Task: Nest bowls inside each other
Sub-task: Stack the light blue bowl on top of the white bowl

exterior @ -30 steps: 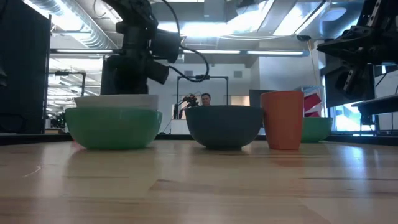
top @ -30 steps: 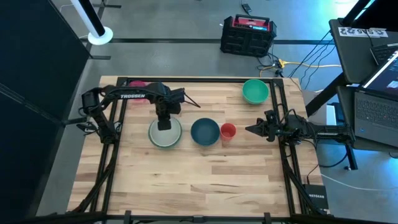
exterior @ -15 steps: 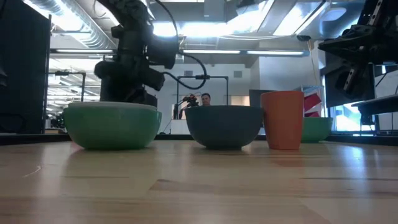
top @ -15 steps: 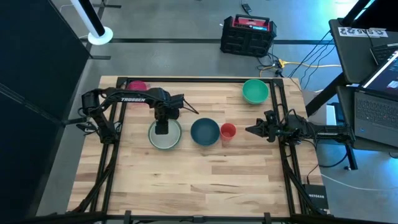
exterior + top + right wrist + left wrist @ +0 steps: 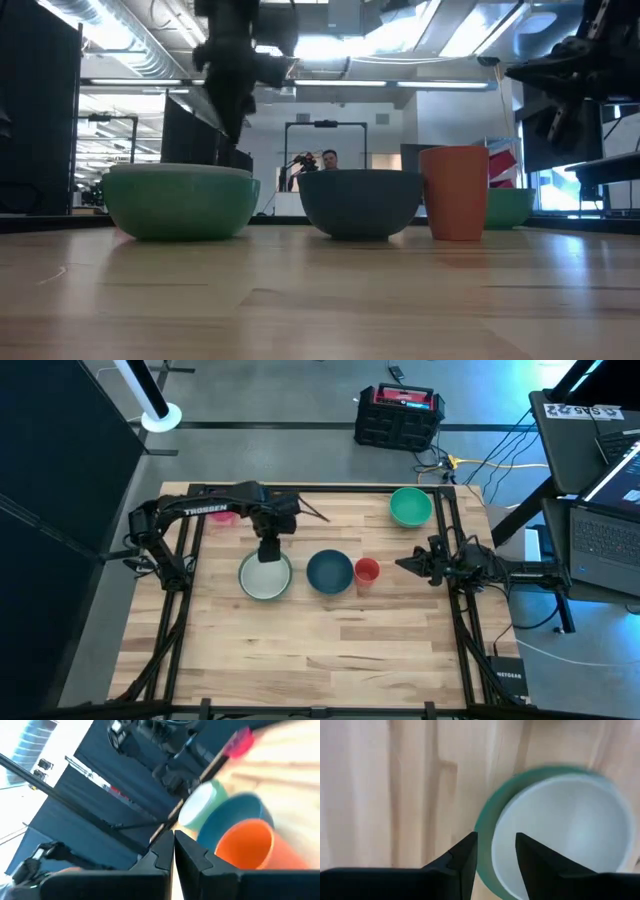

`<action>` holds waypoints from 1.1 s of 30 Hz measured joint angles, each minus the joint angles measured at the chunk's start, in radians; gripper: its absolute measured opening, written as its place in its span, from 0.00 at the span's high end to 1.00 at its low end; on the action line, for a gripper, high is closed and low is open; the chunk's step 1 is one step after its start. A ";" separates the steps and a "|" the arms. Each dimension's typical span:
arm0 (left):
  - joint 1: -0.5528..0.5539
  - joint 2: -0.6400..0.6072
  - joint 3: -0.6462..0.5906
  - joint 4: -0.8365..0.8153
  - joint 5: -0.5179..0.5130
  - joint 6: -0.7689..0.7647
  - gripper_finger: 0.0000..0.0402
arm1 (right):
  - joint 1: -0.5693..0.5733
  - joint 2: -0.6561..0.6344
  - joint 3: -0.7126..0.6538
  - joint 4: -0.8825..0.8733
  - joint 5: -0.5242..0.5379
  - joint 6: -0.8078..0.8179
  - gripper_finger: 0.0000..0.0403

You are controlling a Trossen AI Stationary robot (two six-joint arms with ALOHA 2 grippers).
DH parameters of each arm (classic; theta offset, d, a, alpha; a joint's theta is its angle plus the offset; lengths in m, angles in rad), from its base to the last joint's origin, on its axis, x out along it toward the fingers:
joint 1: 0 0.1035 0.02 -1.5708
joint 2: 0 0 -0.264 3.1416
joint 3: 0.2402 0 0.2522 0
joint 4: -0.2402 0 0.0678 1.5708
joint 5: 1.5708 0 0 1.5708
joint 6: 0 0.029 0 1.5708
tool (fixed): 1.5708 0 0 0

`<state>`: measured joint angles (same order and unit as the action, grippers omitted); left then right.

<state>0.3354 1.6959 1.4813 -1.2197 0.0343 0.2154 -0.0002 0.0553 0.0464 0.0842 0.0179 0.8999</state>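
Note:
My right gripper grabs the teal green bowl by its rim [image 5: 410,490] next, to nest the bowl.
A white bowl [image 5: 266,574] sits nested inside the pale sage green bowl [image 5: 486,822] at the table's left middle. My left gripper [image 5: 495,854] hangs open above their far rim, pointing down, touching neither. To their right stands the dark blue bowl [image 5: 329,571]. The teal green bowl [image 5: 410,506] rests near the far right corner. The magenta bowl [image 5: 222,511] lies at the far left, partly hidden under my left arm. My right gripper [image 5: 403,566] is shut and level at the right edge, holding nothing.
A small orange-red cup [image 5: 367,570] stands just right of the dark blue bowl, between it and my right gripper. Black frame rails [image 5: 178,590] run along the table's left and right sides. The near half of the wooden table [image 5: 320,650] is bare wood.
My left gripper has opened and let go of the white bowl, which has dropped from above the sage bowl's rim down into it. The gripper has then risen up and back, clear of both bowls.

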 joint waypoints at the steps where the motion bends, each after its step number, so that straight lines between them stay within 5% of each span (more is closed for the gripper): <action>1: -0.003 -0.005 0.022 -0.001 -0.002 -0.002 0.71 | 0.000 0.015 0.011 0.016 0.010 -0.016 1.00; 12: -0.037 -0.060 0.262 -0.015 -0.018 -0.019 0.71 | 0.000 0.242 0.189 0.153 0.131 -0.237 1.00; 15: -0.033 -0.088 0.292 -0.038 -0.021 -0.045 0.71 | -0.023 0.427 0.396 -0.050 0.193 -0.371 1.00; 22: -0.033 -0.163 0.292 -0.111 -0.024 -0.105 0.71 | -0.285 0.837 0.910 -0.915 0.437 -0.522 1.00; 27: -0.035 -0.216 0.292 -0.116 -0.024 -0.131 0.71 | -0.536 1.010 1.098 -1.062 0.299 -0.662 0.97; 33: -0.031 -0.274 0.292 -0.137 -0.036 -0.141 0.71 | -0.658 1.197 1.155 -1.125 0.146 -0.696 0.79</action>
<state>0.3043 1.4215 1.7733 -1.3564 -0.0022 0.0747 -0.6580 1.2524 1.2009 -1.0411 0.1641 0.2036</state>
